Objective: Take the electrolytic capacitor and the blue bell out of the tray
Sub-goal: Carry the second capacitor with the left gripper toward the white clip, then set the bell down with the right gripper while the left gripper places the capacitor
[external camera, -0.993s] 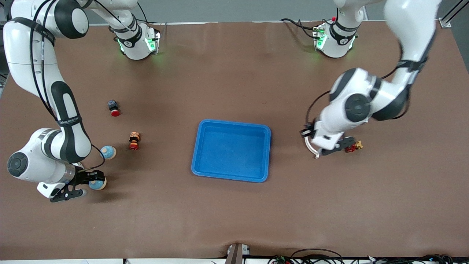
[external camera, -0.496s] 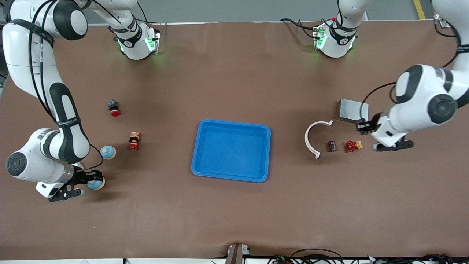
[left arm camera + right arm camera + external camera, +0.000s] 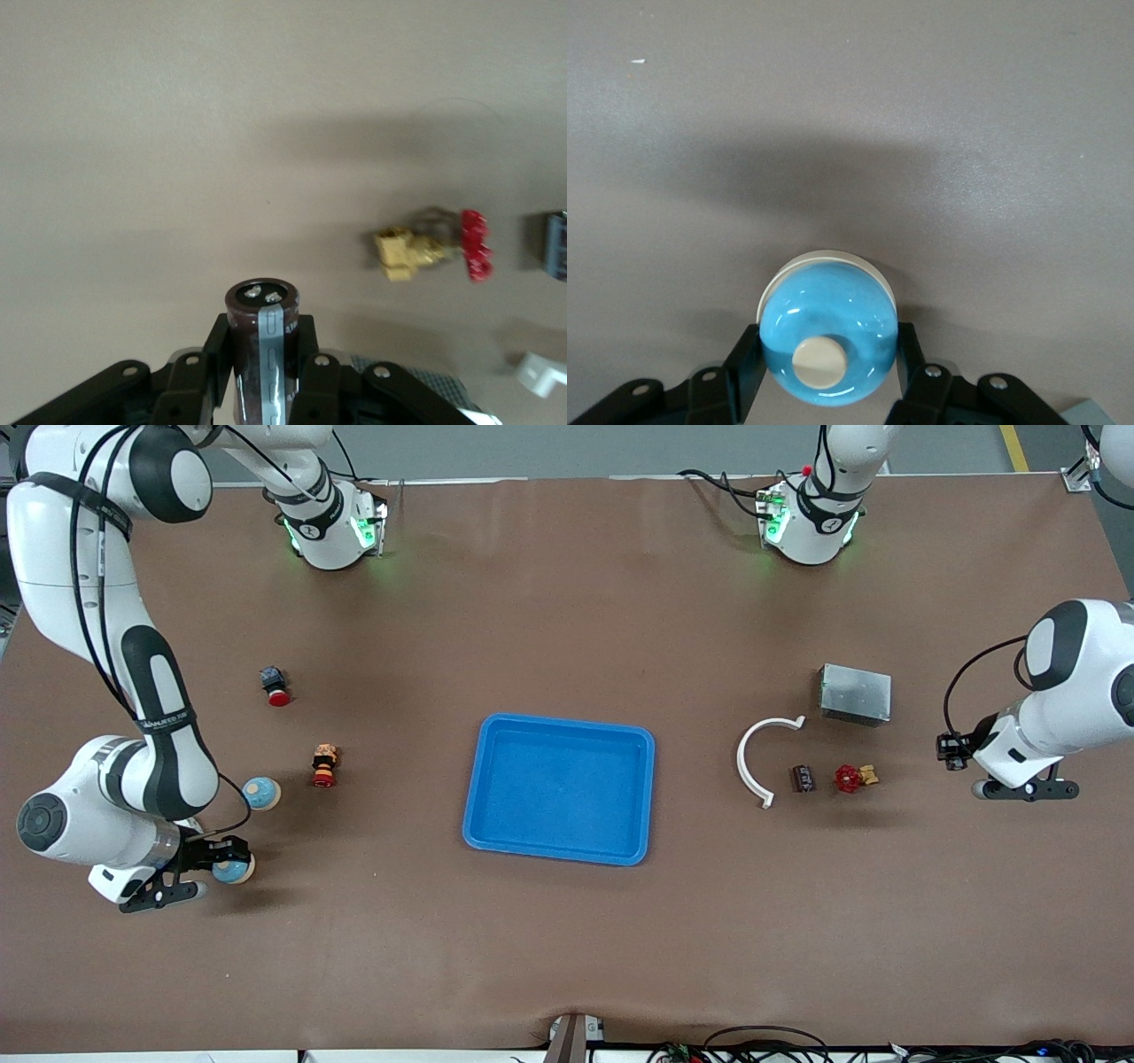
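Observation:
The capacitor [image 3: 262,341] stays in my closed left gripper for now. It hangs above the table beside the red valve, so it would drop if I opened now; I should lower it about 11 cm first, then let go.
A dark brown capacitor [image 3: 262,341] with a grey stripe stands upright between the fingers of my left gripper [image 3: 262,354], which is shut on it. In the front view the left gripper [image 3: 997,786] hangs over the table at the left arm's end, past the red valve [image 3: 849,779]. My right gripper [image 3: 828,354] is shut on a blue bell [image 3: 828,332] with a cream knob. In the front view the right gripper [image 3: 226,864] holds the bell [image 3: 237,871] low at the right arm's end.
A blue tray [image 3: 496,837] lies mid-table. By the valve are a small dark part [image 3: 803,779], a white arc [image 3: 746,755] and a metal box [image 3: 855,694]. A second blue bell [image 3: 260,793], an orange-red piece [image 3: 324,766] and a red button [image 3: 275,686] lie near the right arm.
The left arm has swung from over the valve toward the left arm's end of the table, carrying the capacitor. The right gripper and its bell have hardly shifted.

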Motion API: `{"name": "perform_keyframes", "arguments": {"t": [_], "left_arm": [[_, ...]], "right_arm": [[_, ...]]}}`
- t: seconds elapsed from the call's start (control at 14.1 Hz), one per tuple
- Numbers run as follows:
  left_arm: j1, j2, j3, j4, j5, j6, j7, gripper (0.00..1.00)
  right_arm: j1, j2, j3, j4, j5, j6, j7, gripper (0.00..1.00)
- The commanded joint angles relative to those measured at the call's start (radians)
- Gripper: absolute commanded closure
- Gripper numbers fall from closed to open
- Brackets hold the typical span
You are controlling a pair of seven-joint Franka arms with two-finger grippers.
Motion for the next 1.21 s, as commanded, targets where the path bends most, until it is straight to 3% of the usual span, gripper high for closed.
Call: {"name": "perform_keyframes", "arguments": {"t": [0.0, 0.43, 0.5, 0.57, 0.64, 1.13], "left_arm": [[0.008, 0.058, 0.004, 0.002, 0.051, 0.062, 0.002, 1.0], [0.0, 0.169, 0.004, 0.0, 0.247, 0.085, -0.121, 1.0], [0.0, 0.186, 0.004, 0.003, 0.27, 0.085, -0.139, 1.0], [0.0, 0.195, 0.004, 0.006, 0.276, 0.086, -0.15, 1.0], [-0.011, 0.204, 0.004, 0.009, 0.276, 0.086, -0.159, 1.0], [-0.103, 0.232, 0.058, 0.037, 0.281, 0.092, -0.227, 1.0]], "right_arm": [[-0.018, 0.004, 0.017, -0.002, 0.019, 0.014, -0.023, 1.0], [-0.019, 0.007, 0.019, -0.003, 0.022, 0.015, -0.02, 1.0], [-0.019, 0.007, 0.017, -0.003, 0.024, 0.015, -0.02, 0.87], [-0.019, 0.007, 0.019, -0.003, 0.025, 0.015, -0.02, 0.2], [-0.019, 0.007, 0.019, -0.003, 0.031, 0.017, -0.02, 0.0], [-0.016, 0.003, 0.017, -0.002, 0.033, 0.018, -0.02, 0.0]]}}
